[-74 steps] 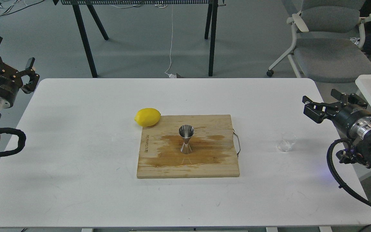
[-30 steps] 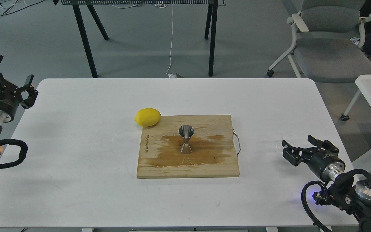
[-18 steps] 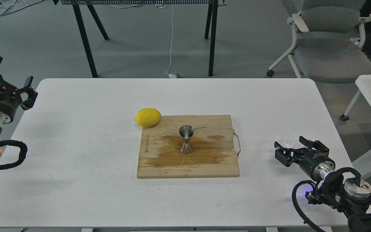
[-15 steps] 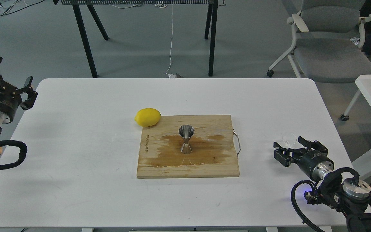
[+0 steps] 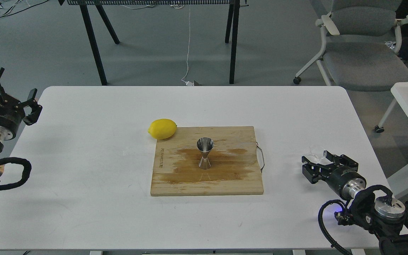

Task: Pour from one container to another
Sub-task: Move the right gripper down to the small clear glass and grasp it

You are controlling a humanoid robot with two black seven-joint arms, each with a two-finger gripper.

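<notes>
My right gripper grabs the small clear cup by its body (image 5: pixel 317 159) next, which leaves the cup's opening free to pour into the steel jigger (image 5: pixel 204 153).
The small clear cup (image 5: pixel 317 151) stands on the white table (image 5: pixel 83 159) at the right, right of the board. My right gripper (image 5: pixel 318 162) is low over the table just in front of the cup, open, one finger on each side of the cup's near part; its lower half is hidden behind them. I cannot tell whether the fingers touch it. The steel jigger (image 5: pixel 204 153) stands upright in the middle of the wooden cutting board (image 5: pixel 239 177). My left gripper (image 5: pixel 12 91) hangs open and empty off the table's left edge.
A lemon (image 5: pixel 162 128) lies against the board's far left corner. A dark wet patch (image 5: pixel 190 171) spreads over the board around the jigger. The board's metal handle (image 5: pixel 261 157) sticks out to the right. A grey chair (image 5: pixel 363 53) stands beyond the table.
My right gripper has come down and to the left, from above the table's right edge to the clear cup. My left gripper has sunk lower. Jigger, lemon and board stayed put.
</notes>
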